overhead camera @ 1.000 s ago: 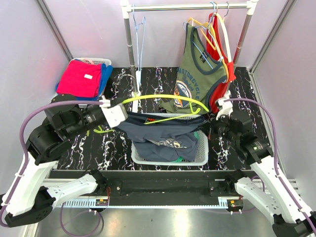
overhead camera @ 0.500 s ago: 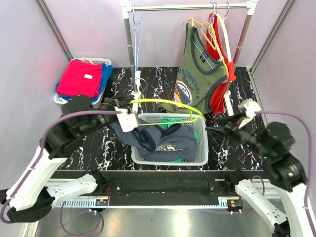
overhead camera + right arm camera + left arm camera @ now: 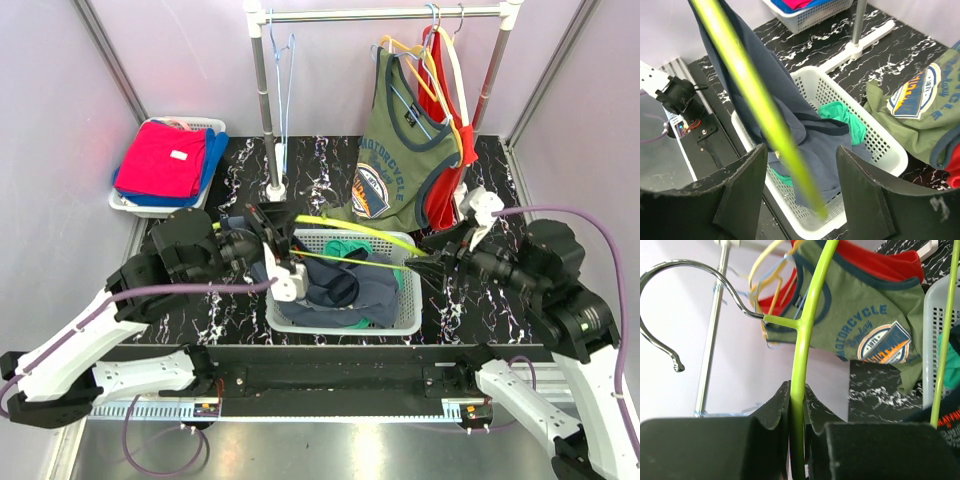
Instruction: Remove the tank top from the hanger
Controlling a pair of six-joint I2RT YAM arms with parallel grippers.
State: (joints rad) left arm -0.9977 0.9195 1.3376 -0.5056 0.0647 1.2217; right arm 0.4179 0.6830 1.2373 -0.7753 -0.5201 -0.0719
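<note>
My right gripper should next grab the lime-green hanger (image 3: 345,238) by its bare end (image 3: 418,256), so the tank top's end stays free for the tank top to be removed.
My left gripper (image 3: 797,405) is shut on the neck of a lime-green hanger (image 3: 807,315), just below its metal hook (image 3: 690,270). From above, the left gripper (image 3: 283,228) holds this hanger (image 3: 345,238) across the white basket (image 3: 408,322). The navy tank top (image 3: 350,290) still hangs from the hanger's left part and falls in a heap into the basket. My right gripper (image 3: 418,262) is open at the hanger's right end. In the right wrist view the blurred hanger bar (image 3: 755,100) crosses between its spread fingers (image 3: 740,190), and the navy tank top (image 3: 790,125) trails off it.
A green garment (image 3: 845,117) lies in the basket under the navy one. An olive motorcycle-print tank top (image 3: 400,140) and a red garment (image 3: 440,190) hang on the rail at the back right. Bare hangers (image 3: 283,90) hang by the rack pole (image 3: 265,110). Folded red and blue clothes (image 3: 165,160) fill a back-left basket.
The right gripper has opened and let go. The left arm has swung the hanger round over the basket, and the navy tank top has slumped down into it.
</note>
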